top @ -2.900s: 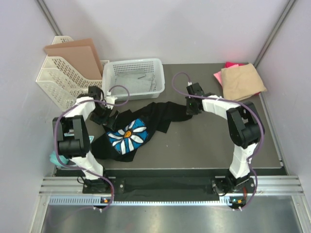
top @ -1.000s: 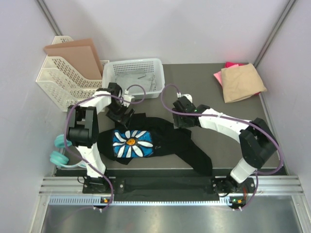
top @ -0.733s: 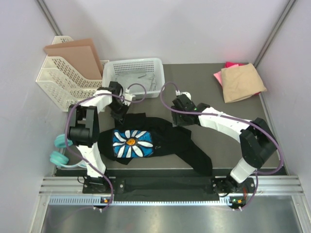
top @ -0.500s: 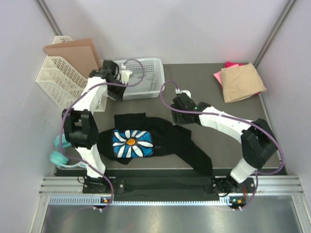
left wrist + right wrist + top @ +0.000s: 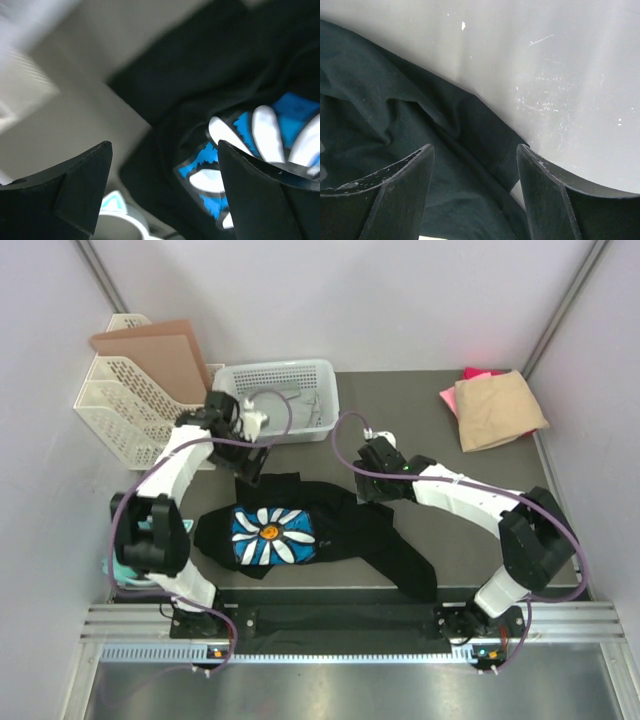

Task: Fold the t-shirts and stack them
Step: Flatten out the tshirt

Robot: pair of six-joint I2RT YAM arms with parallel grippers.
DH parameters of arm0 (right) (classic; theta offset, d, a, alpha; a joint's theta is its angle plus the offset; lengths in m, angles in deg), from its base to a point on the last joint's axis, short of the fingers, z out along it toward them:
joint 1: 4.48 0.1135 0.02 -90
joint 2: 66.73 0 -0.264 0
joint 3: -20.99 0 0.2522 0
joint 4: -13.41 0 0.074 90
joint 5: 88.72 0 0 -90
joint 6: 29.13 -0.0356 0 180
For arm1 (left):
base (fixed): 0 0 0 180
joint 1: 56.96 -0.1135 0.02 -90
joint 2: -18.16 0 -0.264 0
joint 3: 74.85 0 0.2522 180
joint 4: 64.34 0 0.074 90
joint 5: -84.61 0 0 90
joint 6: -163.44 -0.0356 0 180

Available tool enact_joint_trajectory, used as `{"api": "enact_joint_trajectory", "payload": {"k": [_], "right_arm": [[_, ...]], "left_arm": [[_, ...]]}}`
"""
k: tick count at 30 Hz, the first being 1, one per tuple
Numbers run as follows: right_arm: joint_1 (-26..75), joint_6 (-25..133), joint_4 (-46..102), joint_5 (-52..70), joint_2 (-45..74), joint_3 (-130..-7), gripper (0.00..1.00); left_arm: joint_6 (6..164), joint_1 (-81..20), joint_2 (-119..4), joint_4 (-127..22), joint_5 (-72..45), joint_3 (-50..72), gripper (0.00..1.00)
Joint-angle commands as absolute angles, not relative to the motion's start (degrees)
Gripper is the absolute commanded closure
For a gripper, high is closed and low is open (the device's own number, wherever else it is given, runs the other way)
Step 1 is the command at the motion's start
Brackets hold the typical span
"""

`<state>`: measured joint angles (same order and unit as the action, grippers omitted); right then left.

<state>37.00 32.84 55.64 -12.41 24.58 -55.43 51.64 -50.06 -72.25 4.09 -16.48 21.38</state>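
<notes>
My left gripper should next take hold of the black t-shirt [image 5: 345, 530] by its far corner beside the daisy print, to stretch the shirt flat for folding.
The black t-shirt [image 5: 345, 530] lies spread on the table, its blue-and-white daisy print [image 5: 272, 533] facing up. My left gripper [image 5: 250, 466] hovers over the shirt's upper left corner, open, with nothing between its fingers [image 5: 162, 165]; the print [image 5: 270, 135] shows below it. My right gripper [image 5: 372, 486] stands open over the shirt's upper edge [image 5: 470, 125], empty [image 5: 475, 155]. A folded tan t-shirt [image 5: 500, 408] rests on a pink one [image 5: 450, 397] at the back right corner.
A white mesh basket [image 5: 228, 405] stands at the back, just behind my left gripper. A white file rack [image 5: 110, 405] holding brown cardboard sheets [image 5: 150, 358] is at the back left. Teal-and-white headphones [image 5: 117, 217] lie at the table's front left corner.
The shirt was dragged nearer and spread flat. My left gripper rose over the basket, then came back over the shirt's upper left corner. The right gripper has opened, risen and moved sideways.
</notes>
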Motion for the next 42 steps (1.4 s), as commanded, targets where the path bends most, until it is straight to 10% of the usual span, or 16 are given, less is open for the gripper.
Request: {"api": "enact_joint_trajectory", "payload": {"k": [1, 18, 21, 25, 27, 42], "right_arm": [[36.92, 33.80, 54.07, -13.48, 20.90, -55.35, 0.32], [35.78, 33.28, 53.28, -14.10, 20.02, -52.54, 0.33], [34.90, 33.45, 53.28, -14.01, 19.32, -52.28, 0.33], [34.46, 33.54, 53.01, -13.83, 19.05, -51.92, 0.34], [34.37, 33.54, 52.49, -13.40, 19.23, -51.40, 0.40], [33.05, 34.16, 46.96, -9.71, 23.71, -47.80, 0.30]], "left_arm": [[51.20, -50.10, -76.14, 2.25, -14.62, 15.02, 0.06], [51.64, -50.10, -90.64, -1.89, -13.82, 12.47, 0.07], [51.55, -50.10, -91.35, -2.42, -13.82, 12.38, 0.18], [51.73, -50.10, -92.58, -1.54, -14.79, 14.49, 0.60], [51.99, -50.10, -92.41, -0.66, -14.97, 16.33, 0.97], [50.06, -50.19, -79.51, 17.62, -14.79, 55.01, 1.00]]}}
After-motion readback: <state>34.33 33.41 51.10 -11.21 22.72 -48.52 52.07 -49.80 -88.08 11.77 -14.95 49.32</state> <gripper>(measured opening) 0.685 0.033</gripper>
